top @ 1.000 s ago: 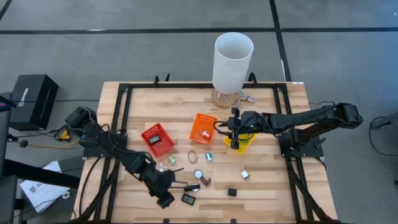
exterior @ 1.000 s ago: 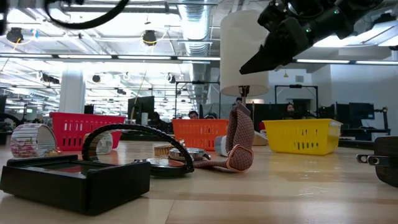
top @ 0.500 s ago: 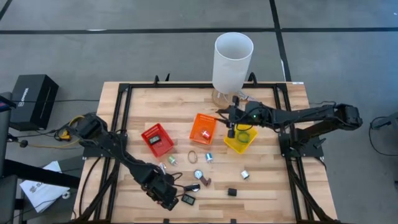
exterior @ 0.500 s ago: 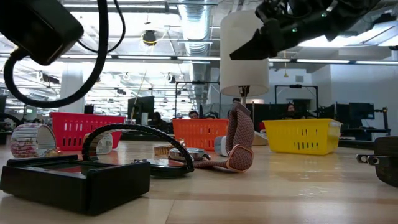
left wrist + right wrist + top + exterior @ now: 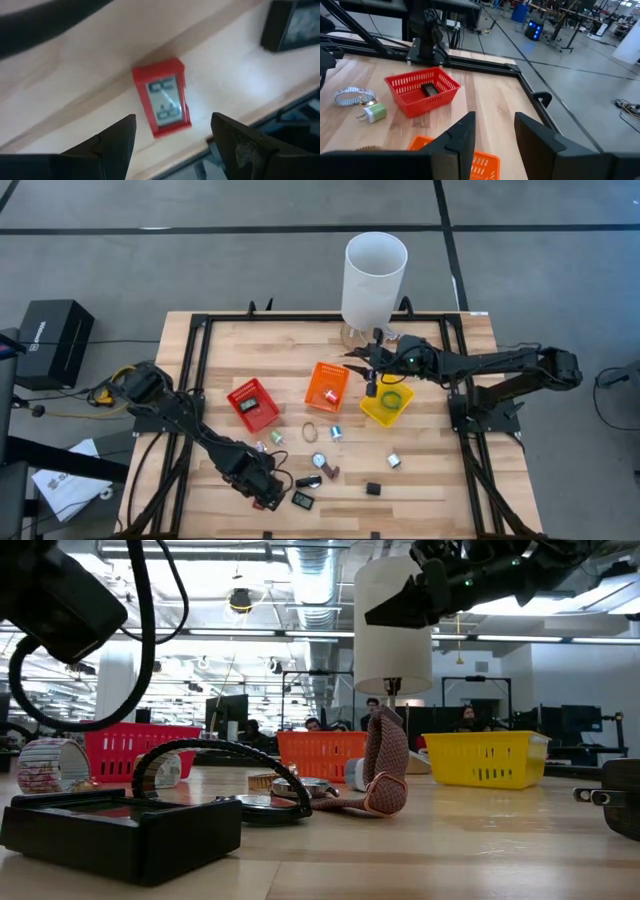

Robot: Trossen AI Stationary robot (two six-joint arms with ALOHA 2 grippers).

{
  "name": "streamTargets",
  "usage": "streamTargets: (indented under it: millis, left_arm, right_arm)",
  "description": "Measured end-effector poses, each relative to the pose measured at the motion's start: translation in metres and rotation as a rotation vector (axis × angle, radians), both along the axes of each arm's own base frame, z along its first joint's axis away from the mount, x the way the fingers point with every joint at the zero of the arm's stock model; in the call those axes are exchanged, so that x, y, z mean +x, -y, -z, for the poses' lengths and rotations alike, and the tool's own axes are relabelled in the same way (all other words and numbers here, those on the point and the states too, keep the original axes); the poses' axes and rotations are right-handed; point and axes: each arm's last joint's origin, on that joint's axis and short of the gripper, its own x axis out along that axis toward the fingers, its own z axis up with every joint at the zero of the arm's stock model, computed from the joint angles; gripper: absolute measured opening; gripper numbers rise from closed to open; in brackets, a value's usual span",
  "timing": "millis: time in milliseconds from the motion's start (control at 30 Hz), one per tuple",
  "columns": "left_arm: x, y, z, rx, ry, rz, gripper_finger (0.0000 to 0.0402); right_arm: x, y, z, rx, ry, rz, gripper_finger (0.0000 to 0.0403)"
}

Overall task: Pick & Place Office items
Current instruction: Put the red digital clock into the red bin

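Observation:
My left fingertips stop above the small red clock (image 5: 162,102), so closing now would miss the clock. My left gripper lowers, then closes on the clock.
My left gripper (image 5: 172,127) (image 5: 267,498) hangs open near the table's near edge, fingers pointing down. Below its gap lies a small red clock (image 5: 162,102), flat on the wood, with one finger standing on either side and above it. A black rectangular piece (image 5: 303,500) (image 5: 120,825) lies just right of it. My right gripper (image 5: 492,132) (image 5: 372,377) (image 5: 385,612) is open and empty, high between the orange bin (image 5: 327,386) and the yellow bin (image 5: 386,406). A tan ring (image 5: 312,432), a watch (image 5: 320,462) (image 5: 385,780) and other small items lie mid-table.
The red bin (image 5: 253,404) (image 5: 422,91) holds a black piece; a green ring (image 5: 392,399) lies in the yellow bin. The tall white cylinder (image 5: 375,278) stands at the far edge behind my right gripper. A black frame rail (image 5: 200,370) borders the table. Bare wood shows at the near right.
My right gripper has moved up from over the yellow bin toward the far edge and slightly left, staying open. My left arm's upper part has swung in over the near left of the table while its gripper has stayed near the red clock.

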Motion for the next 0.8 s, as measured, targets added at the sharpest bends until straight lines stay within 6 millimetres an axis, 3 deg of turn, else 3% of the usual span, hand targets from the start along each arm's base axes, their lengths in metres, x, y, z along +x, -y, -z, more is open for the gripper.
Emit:
streamTargets:
  millis: [567, 800]
  left_arm:
    - [0.004, 0.004, 0.026, 0.028, -0.07, -0.005, 0.0254]
    - [0.002, 0.003, 0.028, 0.034, -0.112, 0.002, 0.0217]
  right_arm:
    - [0.0, -0.003, 0.002, 0.012, -0.016, -0.009, 0.0127]
    - [0.0, -0.003, 0.002, 0.013, -0.02, -0.008, 0.0127]
